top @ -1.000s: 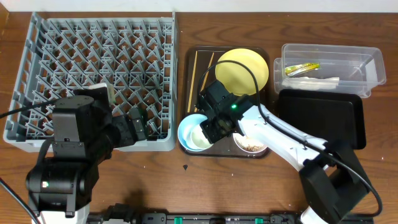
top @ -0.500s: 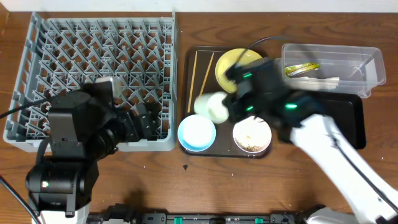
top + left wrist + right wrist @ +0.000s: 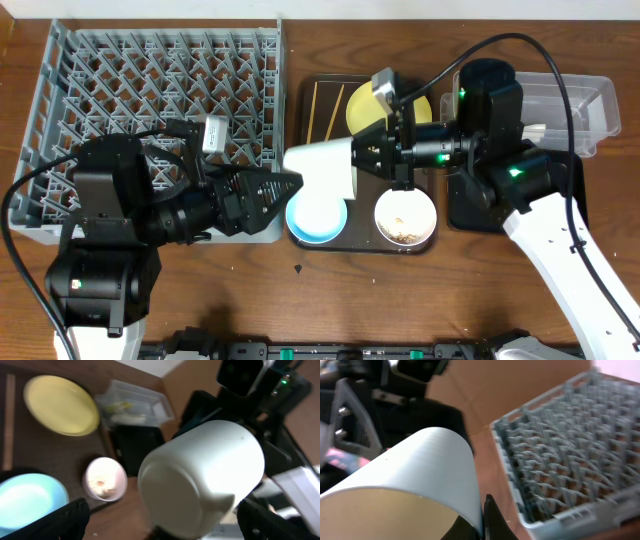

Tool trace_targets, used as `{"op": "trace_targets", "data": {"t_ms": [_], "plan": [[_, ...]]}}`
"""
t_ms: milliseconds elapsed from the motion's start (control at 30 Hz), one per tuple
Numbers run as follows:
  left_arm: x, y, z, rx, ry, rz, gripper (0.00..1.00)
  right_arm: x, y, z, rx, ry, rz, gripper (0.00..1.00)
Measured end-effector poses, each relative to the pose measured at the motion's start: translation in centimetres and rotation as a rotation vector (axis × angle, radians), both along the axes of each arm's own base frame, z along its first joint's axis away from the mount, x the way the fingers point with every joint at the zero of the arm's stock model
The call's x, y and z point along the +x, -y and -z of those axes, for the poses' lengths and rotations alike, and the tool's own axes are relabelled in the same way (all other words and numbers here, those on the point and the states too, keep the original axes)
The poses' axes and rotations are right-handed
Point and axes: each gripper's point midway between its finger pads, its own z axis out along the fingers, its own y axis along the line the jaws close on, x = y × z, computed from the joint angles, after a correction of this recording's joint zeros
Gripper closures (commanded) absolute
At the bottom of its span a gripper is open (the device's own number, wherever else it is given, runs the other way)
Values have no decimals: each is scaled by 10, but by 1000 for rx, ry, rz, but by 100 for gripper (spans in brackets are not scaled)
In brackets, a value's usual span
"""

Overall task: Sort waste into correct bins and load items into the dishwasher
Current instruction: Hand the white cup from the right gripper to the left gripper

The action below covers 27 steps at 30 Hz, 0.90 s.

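Observation:
My left gripper grabs the small white cup around its base next, to load it rim-first into the dish rack.
My right gripper is shut on the rim of the small white cup and holds it on its side above the brown serving tray. The right wrist view shows the cup pinched at its rim by my fingers. My left gripper is open and faces the cup's base. In the left wrist view the cup sits between my spread fingers without touching them. The blue bowl, white bowl with crumbs, yellow plate and chopsticks lie on the tray.
The grey dish rack fills the left side and also shows in the right wrist view. The clear tub holds a green wrapper and white paper. The black tray lies in front of the tub.
My right gripper lifted the white cup out of the blue bowl and turned it sideways toward the left arm. My left gripper moved right toward the cup.

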Motion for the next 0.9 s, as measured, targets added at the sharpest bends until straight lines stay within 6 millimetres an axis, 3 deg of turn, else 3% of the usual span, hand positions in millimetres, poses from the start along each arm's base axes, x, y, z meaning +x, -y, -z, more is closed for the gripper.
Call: {"op": "trace_targets", "data": {"t_ms": [467,667,767,900], "plan": [[-31,19,-32,-147,68,233,9,-26,-18,-22,78,81,-133,99],[-37,21,-35,-170,63,269,26,-33,-24,-28,96,98,-159,99],[-36,21,-35,-171,58,268,30,-34,-24,-29,98,92,-166,98],[-36,21,-35,-173,58,270,38,-34,-24,-28,94,70,-164,68]]}}
